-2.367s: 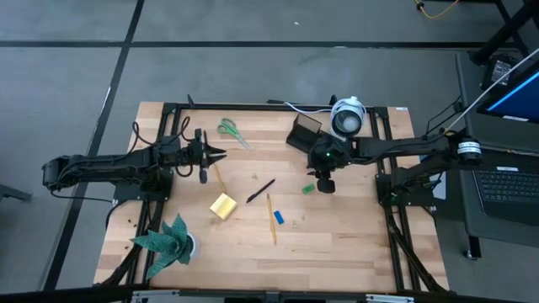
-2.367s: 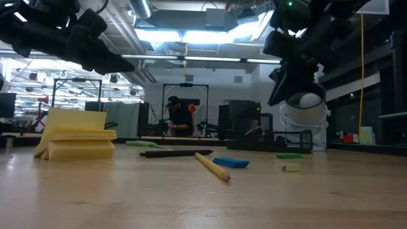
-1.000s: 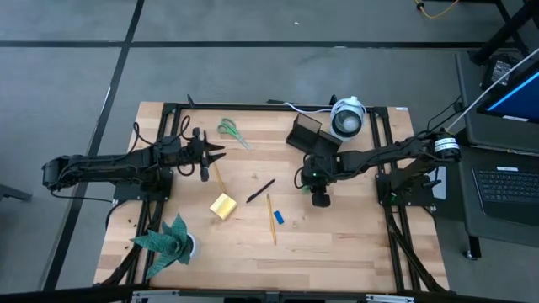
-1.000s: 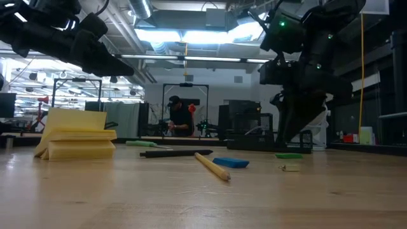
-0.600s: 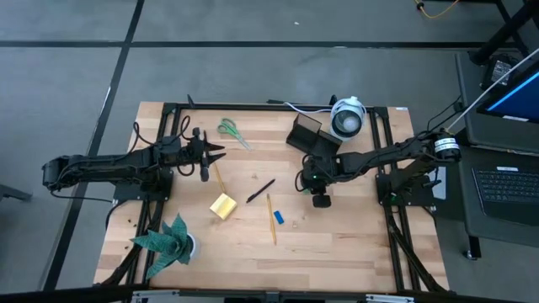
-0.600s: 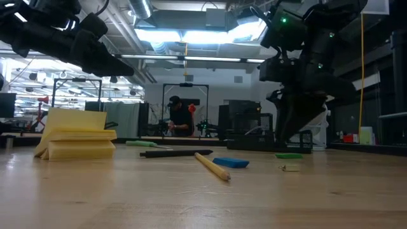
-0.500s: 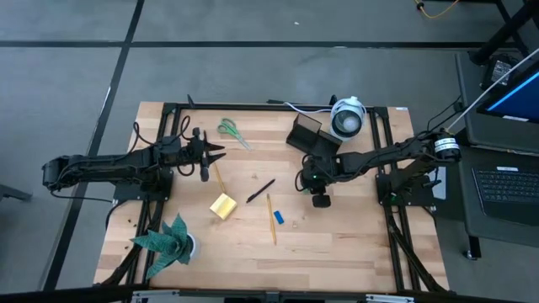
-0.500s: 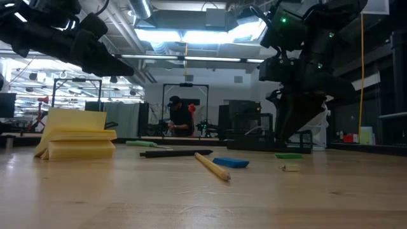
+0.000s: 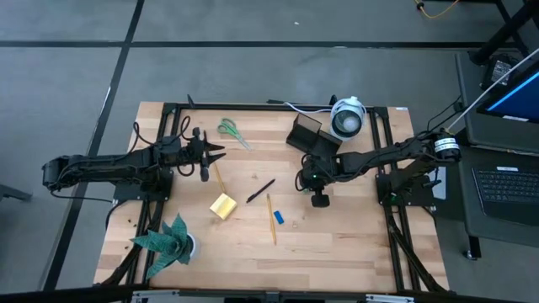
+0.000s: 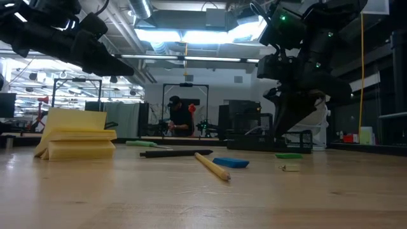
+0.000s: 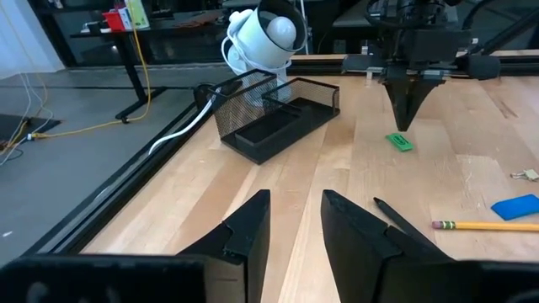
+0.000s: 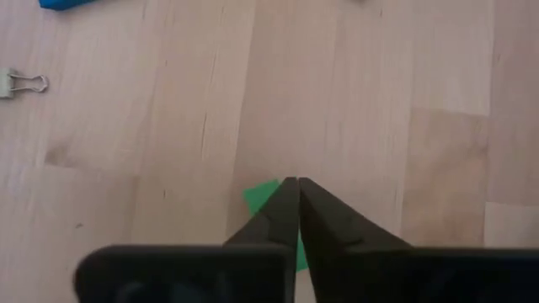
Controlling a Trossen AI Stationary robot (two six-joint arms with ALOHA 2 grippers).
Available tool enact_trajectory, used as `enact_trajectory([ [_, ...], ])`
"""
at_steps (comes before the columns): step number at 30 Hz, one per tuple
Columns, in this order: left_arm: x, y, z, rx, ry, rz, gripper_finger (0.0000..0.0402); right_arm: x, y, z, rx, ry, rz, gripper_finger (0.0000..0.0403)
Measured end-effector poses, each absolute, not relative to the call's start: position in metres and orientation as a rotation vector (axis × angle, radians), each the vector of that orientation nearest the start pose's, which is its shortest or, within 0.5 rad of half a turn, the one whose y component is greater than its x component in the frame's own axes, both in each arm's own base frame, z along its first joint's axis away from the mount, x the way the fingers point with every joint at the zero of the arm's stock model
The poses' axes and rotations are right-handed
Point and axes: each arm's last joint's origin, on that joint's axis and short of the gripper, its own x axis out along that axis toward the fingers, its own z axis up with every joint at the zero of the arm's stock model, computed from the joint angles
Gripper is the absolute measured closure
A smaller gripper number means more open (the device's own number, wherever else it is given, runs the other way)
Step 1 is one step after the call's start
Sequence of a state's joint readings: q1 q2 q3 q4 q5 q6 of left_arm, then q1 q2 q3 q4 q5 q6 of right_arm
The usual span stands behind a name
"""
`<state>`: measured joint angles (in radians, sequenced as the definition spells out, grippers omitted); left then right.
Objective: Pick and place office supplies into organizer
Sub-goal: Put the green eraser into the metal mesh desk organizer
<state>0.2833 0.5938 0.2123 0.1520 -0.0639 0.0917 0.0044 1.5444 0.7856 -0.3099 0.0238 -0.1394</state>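
The green eraser [image 12: 263,195] is below the shut fingers of my right gripper, so next I will open them again, then lower to grab the eraser's long sides.
My right gripper [image 9: 310,183] points straight down, shut, its tips just above the small green piece [image 12: 265,198] that lies flat on the wood [image 11: 400,141]. I cannot tell whether they touch. My left gripper [image 9: 217,154] waits open near the table's left side. Lying on the table are the green-handled scissors [image 9: 229,130], yellow sticky-note pad [image 9: 223,206], black pen [image 9: 260,191], two yellow pencils [image 9: 271,217] [image 9: 217,175] and blue block [image 9: 279,218]. The black organizer [image 9: 304,135] stands toward the far edge.
A round white desk lamp [image 9: 346,118] sits right of the organizer. A green paper plant [image 9: 168,240] stands at the near left corner. A small binder clip [image 12: 24,82] lies near the blue block. Bare wood stretches along the near edge.
My right gripper is shut and pointing down over the green piece; in the low view it has risen slightly. Nothing on the table has moved.
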Motion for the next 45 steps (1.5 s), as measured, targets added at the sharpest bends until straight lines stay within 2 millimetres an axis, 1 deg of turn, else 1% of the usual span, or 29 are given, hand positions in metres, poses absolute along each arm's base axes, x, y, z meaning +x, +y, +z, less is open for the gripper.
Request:
enact_trajectory([
  [3, 0.139, 0.042, 0.194, 0.065, 0.245, 0.335, 0.0299, 0.279, 0.001, 0.158, -0.134, 1.068, 0.052, 0.0322],
  [10, 0.139, 0.042, 0.194, 0.066, 0.245, 0.335, 0.0295, 0.279, 0.000, 0.158, -0.137, 1.070, 0.044, 0.0178],
  [12, 0.139, 0.042, 0.194, 0.065, 0.245, 0.335, 0.0295, 0.278, 0.000, 0.157, -0.124, 1.078, 0.037, 0.0149],
  [14, 0.139, 0.042, 0.194, 0.065, 0.245, 0.335, 0.0295, 0.277, 0.000, 0.157, -0.118, 1.084, 0.036, 0.0132],
  [18, 0.139, 0.042, 0.194, 0.065, 0.245, 0.335, 0.0297, 0.276, 0.000, 0.157, -0.118, 1.093, 0.039, 0.0126],
  [28, 0.139, 0.042, 0.194, 0.064, 0.245, 0.335, 0.0298, 0.271, 0.000, 0.153, -0.114, 1.151, 0.045, 0.0152],
  [32, 0.139, 0.042, 0.194, 0.064, 0.244, 0.335, 0.0299, 0.267, 0.000, 0.146, -0.119, 1.178, 0.050, 0.0155],
  [36, 0.139, 0.042, 0.194, 0.064, 0.244, 0.335, 0.0297, 0.272, 0.000, 0.141, -0.127, 1.164, 0.054, 0.0156],
  [40, 0.139, 0.042, 0.194, 0.064, 0.245, 0.335, 0.0300, 0.274, -0.001, 0.130, -0.143, 1.206, 0.073, 0.0156],
  [45, 0.139, 0.042, 0.194, 0.063, 0.244, 0.335, 0.0301, 0.276, -0.006, 0.117, -0.079, 1.256, 0.095, 0.0156],
])
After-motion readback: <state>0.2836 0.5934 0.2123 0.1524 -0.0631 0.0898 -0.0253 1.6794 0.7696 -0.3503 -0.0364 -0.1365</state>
